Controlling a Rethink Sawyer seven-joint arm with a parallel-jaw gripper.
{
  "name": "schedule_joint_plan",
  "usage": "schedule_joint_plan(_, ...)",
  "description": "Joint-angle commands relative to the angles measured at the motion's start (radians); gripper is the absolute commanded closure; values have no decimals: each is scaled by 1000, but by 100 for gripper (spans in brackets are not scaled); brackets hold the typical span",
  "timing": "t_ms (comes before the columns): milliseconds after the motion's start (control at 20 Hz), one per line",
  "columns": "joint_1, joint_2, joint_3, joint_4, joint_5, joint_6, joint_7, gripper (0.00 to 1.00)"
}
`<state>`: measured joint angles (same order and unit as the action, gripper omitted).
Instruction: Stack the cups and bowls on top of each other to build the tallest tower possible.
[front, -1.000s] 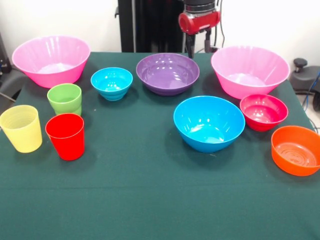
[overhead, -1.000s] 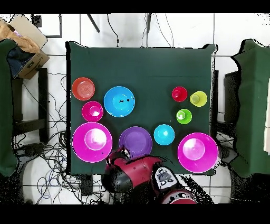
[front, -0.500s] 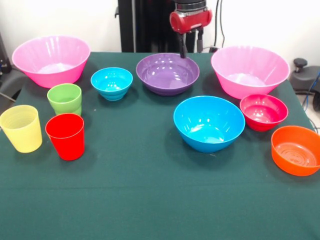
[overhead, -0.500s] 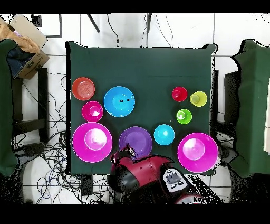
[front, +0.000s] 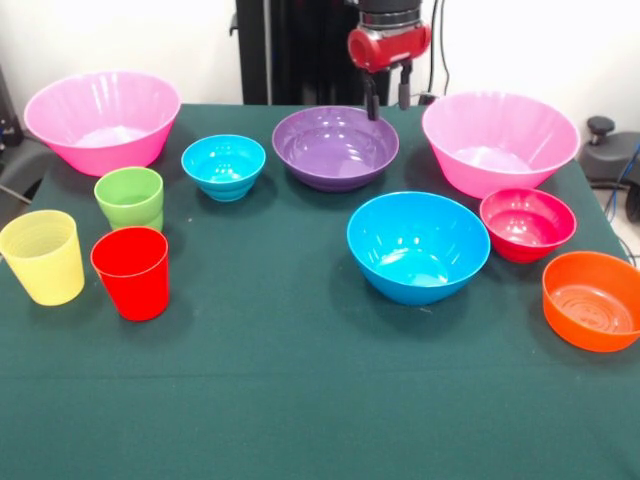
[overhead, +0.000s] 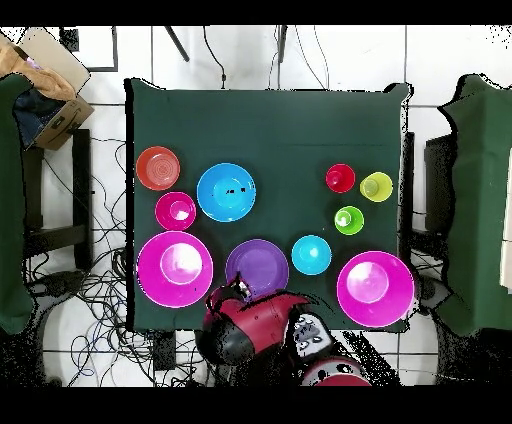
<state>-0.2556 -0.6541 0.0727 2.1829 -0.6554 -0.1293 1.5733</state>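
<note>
My gripper grips the purple bowl by its rim (front: 355, 113) next, to build the tower upward from the blue bowl (front: 418, 245).
My gripper (front: 388, 98) hangs open and empty over the far rim of the purple bowl (front: 335, 147), between it and the right pink bowl (front: 500, 142). Overhead, the gripper (overhead: 238, 292) shows at the purple bowl's (overhead: 257, 268) near edge. On the cloth stand a second pink bowl (front: 100, 120), a cyan bowl (front: 223, 165), a blue bowl (front: 418, 245), a crimson bowl (front: 527, 222) and an orange bowl (front: 592, 300). The green cup (front: 130, 198), yellow cup (front: 42, 256) and red cup (front: 131, 272) cluster at the left. Each piece stands singly; no tower is in view.
A dark green cloth (front: 300, 380) covers the table. In the overhead view other tables draped in green (overhead: 480, 200) flank the table and a cardboard box (overhead: 50, 90) sits off one corner. Cables lie on the floor around the base.
The gripper shifted slightly toward the purple bowl, then drifted slightly back. Cups and bowls have not moved.
</note>
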Motion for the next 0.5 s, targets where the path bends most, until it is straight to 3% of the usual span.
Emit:
schedule_joint_plan(50,90,152,-75,-152,-53,-118,82,0)
schedule_joint_plan(200,82,174,-88,-158,-68,-148,79,0)
schedule_joint_plan(350,15,163,-34,-138,-115,-154,78,0)
schedule_joint_plan(500,-12,146,-14,-126,-150,-141,72,0)
